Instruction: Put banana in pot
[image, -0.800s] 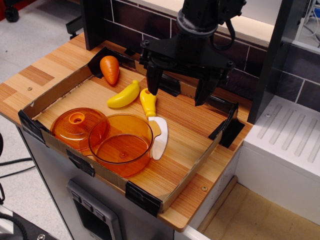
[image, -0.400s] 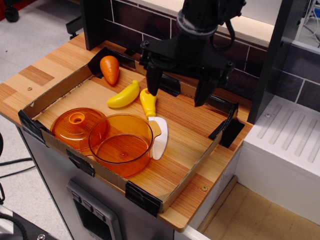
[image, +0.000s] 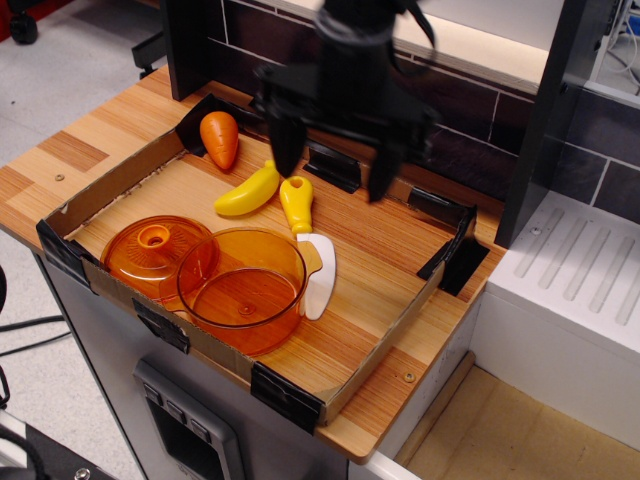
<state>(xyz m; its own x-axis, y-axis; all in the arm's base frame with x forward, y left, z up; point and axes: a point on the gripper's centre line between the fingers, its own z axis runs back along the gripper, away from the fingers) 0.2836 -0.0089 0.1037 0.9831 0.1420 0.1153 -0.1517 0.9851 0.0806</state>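
Note:
My gripper grips the banana by its curved middle (image: 249, 192) next, to put the yellow banana in the orange pot (image: 241, 288).
The yellow banana (image: 247, 191) lies flat in the cardboard tray (image: 390, 335), left of centre. The translucent orange pot (image: 241, 288) stands at the tray's front with nothing in it. My black gripper (image: 332, 178) hangs open and empty above the tray's back part, its left finger just above and right of the banana's upper end, its right finger well to the right. It touches nothing.
A yellow-handled knife with a white blade (image: 309, 245) lies to the right of banana and pot. An orange carrot (image: 220, 139) sits in the back left corner. The flat orange lid (image: 154, 254) rests left of the pot. A brick wall runs behind; a white unit (image: 570, 290) stands at right.
My gripper has moved left, from above the knife's right side to above the banana's end and the knife handle. It stays open. The objects have not moved.

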